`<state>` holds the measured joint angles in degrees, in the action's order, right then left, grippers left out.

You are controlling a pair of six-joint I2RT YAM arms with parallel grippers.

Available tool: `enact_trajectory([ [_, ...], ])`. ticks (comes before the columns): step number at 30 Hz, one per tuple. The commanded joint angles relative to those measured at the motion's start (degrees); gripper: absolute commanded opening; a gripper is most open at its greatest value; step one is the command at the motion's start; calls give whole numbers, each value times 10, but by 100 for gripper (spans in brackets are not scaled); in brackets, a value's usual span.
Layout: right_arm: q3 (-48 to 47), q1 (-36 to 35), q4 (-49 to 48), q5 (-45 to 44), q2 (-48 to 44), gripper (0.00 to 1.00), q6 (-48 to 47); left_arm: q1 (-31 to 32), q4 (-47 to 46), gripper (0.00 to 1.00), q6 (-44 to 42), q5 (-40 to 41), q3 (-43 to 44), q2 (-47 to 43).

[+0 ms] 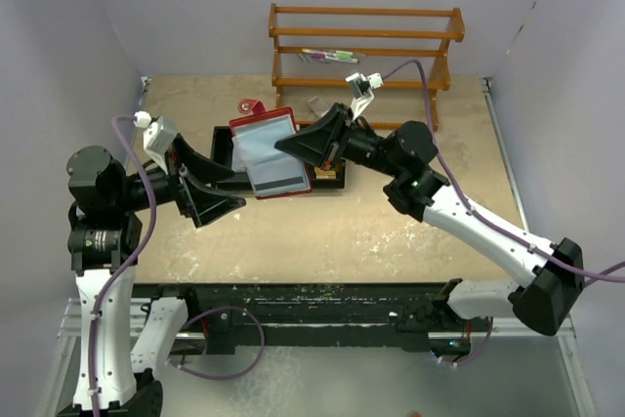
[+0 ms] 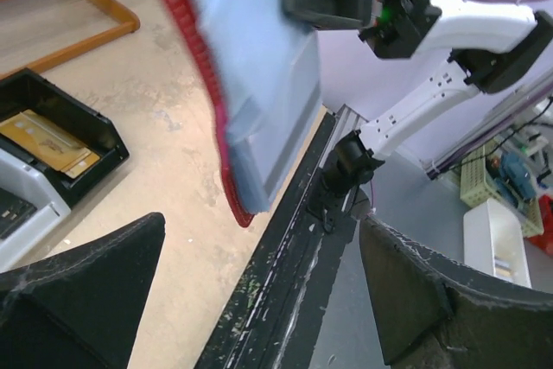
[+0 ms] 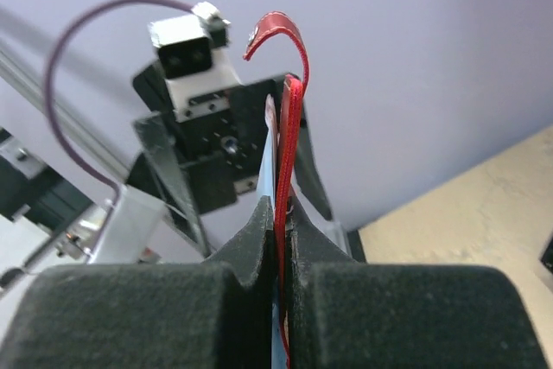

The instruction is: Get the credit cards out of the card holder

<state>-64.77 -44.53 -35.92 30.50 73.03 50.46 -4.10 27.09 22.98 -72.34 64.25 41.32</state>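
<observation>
My left gripper pinches the card holder's edge away from the snap tab [image 3: 276, 28] next, closing on the red cover and a stack of the sleeves together.
The card holder [image 1: 262, 151], red and folded open, hangs in the air above the table with its snap tab [image 3: 276, 28] up. Its clear sleeves look pale grey, with a dark band across them near the lower edge. My right gripper [image 1: 311, 144] is shut on the holder's right edge, and in the right wrist view the red edge [image 3: 289, 127] runs up from between the pressed pads [image 3: 259, 239]. Just off the holder's lower left corner, my left gripper [image 1: 237, 190] stands open with nothing between its fingers [image 2: 86, 283]. The holder's red rim [image 2: 216, 110] hangs above and beyond them.
A black-and-white tray [image 1: 223, 148] lies under the holder, with a gold-yellow block [image 2: 47, 140] in one compartment. A wooden rack [image 1: 366, 46] stands at the back. The table's black front rail [image 2: 285, 274] runs far below the left gripper and well in front of it.
</observation>
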Motion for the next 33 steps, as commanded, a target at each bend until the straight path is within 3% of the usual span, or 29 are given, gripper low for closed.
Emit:
enact_trajectory([
  [1, 5, -18, -162, -95, -7, 0, 97, -2, -83, 95, 79, 40, -25, -9],
  [9, -6, -70, -211, -152, 17, 0, 123, -2, -300, 95, 311, 21, -71, -16],
  [13, 1, -96, -240, -187, 29, 0, 126, -2, -375, 88, 396, 20, -86, -14],
  [17, 18, -113, -267, -229, 30, 0, 123, -2, -418, 60, 431, 20, -96, -16],
  [19, 27, -118, -274, -246, 28, 0, 116, -2, -381, 43, 403, 21, -91, -13],
  [22, 32, -119, -265, -246, 30, 0, 110, -2, -254, 19, 299, 39, -62, -6],
  [24, 34, -118, -234, -216, 33, 18, 113, -2, -162, 9, 233, 47, -37, 9],
  [27, 43, -82, -198, -155, 35, 55, 119, -2, -64, 7, 137, 53, 4, 30],
  [30, 32, -20, -104, -44, 41, 71, 93, -2, 75, 6, -5, 84, 70, 59],
  [33, -25, 13, 117, 5, 39, 88, -86, -2, 225, 6, -173, 113, 132, 103],
])
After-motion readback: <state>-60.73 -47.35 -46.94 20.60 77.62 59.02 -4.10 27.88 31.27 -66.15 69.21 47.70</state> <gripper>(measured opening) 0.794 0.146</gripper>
